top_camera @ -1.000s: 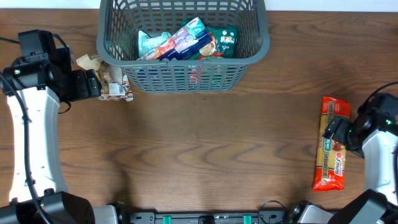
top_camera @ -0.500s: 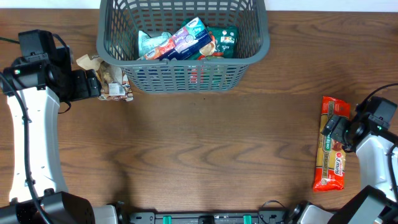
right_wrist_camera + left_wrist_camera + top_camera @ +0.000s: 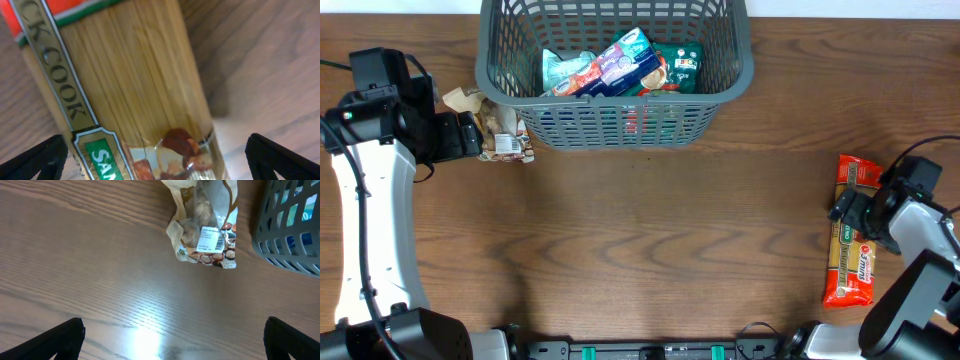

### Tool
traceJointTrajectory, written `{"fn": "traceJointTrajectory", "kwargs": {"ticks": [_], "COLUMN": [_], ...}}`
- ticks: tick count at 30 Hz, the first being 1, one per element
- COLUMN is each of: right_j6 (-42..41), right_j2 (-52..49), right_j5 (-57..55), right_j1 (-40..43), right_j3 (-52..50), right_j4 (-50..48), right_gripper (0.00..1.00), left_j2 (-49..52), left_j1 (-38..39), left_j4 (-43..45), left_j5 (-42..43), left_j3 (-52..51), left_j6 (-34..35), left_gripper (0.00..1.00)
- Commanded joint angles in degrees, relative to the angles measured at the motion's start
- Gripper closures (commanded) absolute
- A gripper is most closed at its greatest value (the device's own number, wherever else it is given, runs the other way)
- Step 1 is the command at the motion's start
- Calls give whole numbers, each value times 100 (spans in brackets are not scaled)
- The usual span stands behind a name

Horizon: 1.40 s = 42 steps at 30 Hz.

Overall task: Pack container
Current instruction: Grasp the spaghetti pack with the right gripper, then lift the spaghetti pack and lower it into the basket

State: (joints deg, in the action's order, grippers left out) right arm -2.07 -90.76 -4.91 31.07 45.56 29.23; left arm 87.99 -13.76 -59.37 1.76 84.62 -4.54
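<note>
The spaghetti packet needs to be packed into the container. My right gripper should grab it next by its long sides near its middle, so both its ends stay free.
The dark grey slatted container stands at the back of the table and holds several packets. A clear bag of mushrooms lies just left of it, also in the left wrist view, with the container's corner beside it. My left gripper is open beside the bag, fingers spread wide. A long spaghetti packet lies at the right. My right gripper is open, its fingers straddling the packet.
The wooden table stretches between both arms. The table's far edge runs just behind the container. The right arm's base sits at the front right corner.
My right gripper has shifted slightly left and down over the spaghetti packet. The left arm and the mushroom bag have not moved.
</note>
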Motion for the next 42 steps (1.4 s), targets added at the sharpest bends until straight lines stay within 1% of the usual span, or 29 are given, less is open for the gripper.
{"fn": "traceJointTrajectory", "kwargs": {"ticks": [1,2,4,8,12,13,16,17,19,22,26,29,31,35,42], "right_j6": [85,87,85,83,83,81,63,-11,-286,-413,-387,-44,376,695,1257], "right_j2": [-203,-247,-317,-459,-551,-551,-544,-531,-463,-258,26,131,122,116,-70], "right_j5": [4,44,87,111,308,389,686,778,973,1510,1893,1932,1899,1755,1869], "right_j1": [39,39,39,35,35,35,-9,-42,-125,-275,-627,-1051,-1423,-2092,-3289], "right_j3": [-44,-48,-66,-107,-116,-116,-72,-26,127,573,1690,2857,3797,5263,6994], "right_j4": [-9,-9,-17,-13,-17,-33,-76,-74,-48,85,629,1255,1692,2210,2564], "right_gripper": [1,3,12,40,60,68,94,99,99,99,99,99,98,98,99], "left_j2": [-44,-44,-44,-44,-44,-44,-44,-44,-44,-44,-44,-44,-44,-44,-44], "left_j1": [9,9,9,9,9,9,9,9,9,9,9,9,9,9,9], "left_j4": [-9,-9,-9,-9,-11,-11,-9,-9,-9,-9,-11,-11,-11,-13,-61], "left_j5": [39,39,39,37,37,39,37,37,39,39,39,39,39,39,39], "left_j3": [-4,-4,-4,-4,-4,-4,-4,-4,-4,-4,-4,-4,-4,-4,-4], "left_j6": [-15,-15,-15,-17,-15,-15,-15,-15,-15,-15,-15,-15,-15,-13,-13], "left_gripper": [1,1,1,1,1,1,2,1,1,1,1,1,1,1,1]}}
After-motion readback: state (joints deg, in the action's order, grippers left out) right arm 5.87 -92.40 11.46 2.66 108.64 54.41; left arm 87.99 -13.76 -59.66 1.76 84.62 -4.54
